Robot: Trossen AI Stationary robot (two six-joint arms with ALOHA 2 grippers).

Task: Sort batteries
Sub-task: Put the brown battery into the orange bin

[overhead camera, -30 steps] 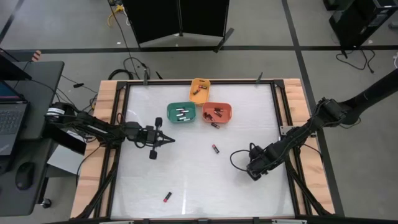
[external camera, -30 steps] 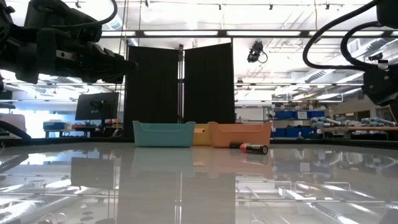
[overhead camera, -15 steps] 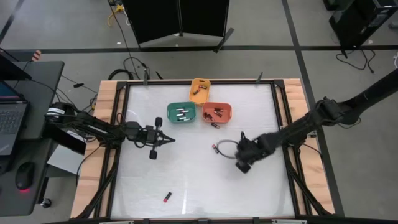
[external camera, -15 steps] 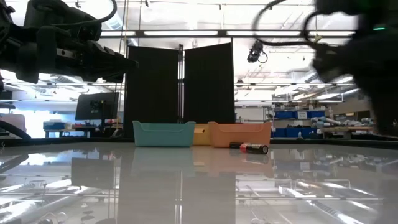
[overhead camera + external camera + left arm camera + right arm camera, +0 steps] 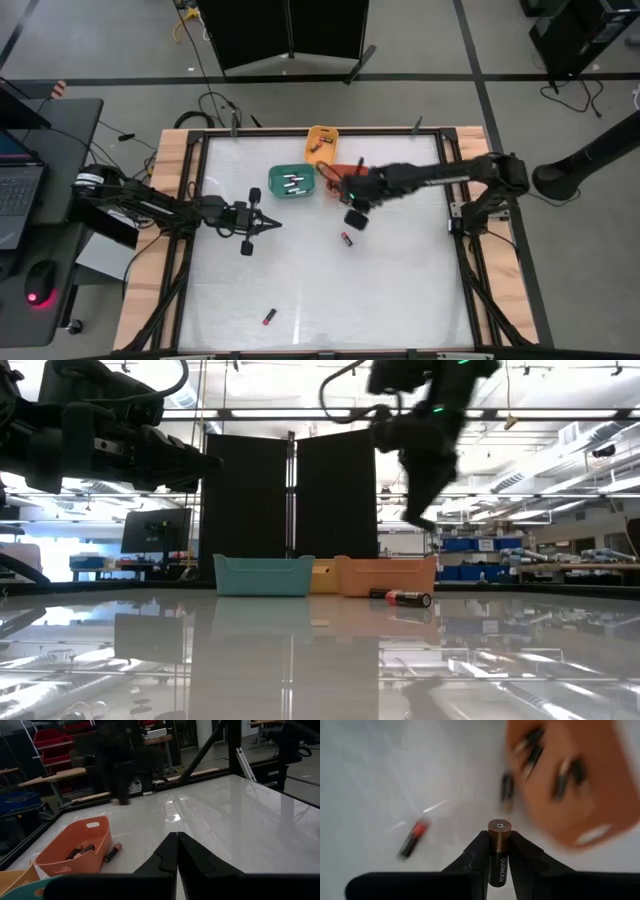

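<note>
The copper-topped battery [image 5: 499,862] is short of the orange bin's near side. It needs to move toward the bin before my right gripper lets it go.
My right gripper [image 5: 354,217] hangs over the table just near of the orange bin [image 5: 570,775], shut on a black, copper-topped battery [image 5: 499,862]. In the bin lie several dark batteries. One battery [image 5: 507,787] rests on its side beside the bin's wall. A red-and-black battery [image 5: 346,239] lies on the table close below the gripper. Another red battery [image 5: 269,316] lies near the front edge. My left gripper [image 5: 272,224] hovers level at the table's left, shut on nothing. My right gripper pinches the battery's black body [image 5: 499,870] between its two fingers [image 5: 479,847]. The battery lies across the fingers, and its copper end [image 5: 499,827] points toward the wrist camera. The fingers point steeply down from above, and the battery is lifted clear of the table.
A green bin [image 5: 291,181] with pale batteries stands left of the orange one, and a yellow bin [image 5: 321,143] stands behind them at the far edge. A black frame [image 5: 447,190] runs round the white table. The near half of the table holds only the lone red battery.
My right gripper has swung from the table's right side toward the bins, rising and rolling its wrist. It now hangs beside the orange bin. My left arm has kept still.
</note>
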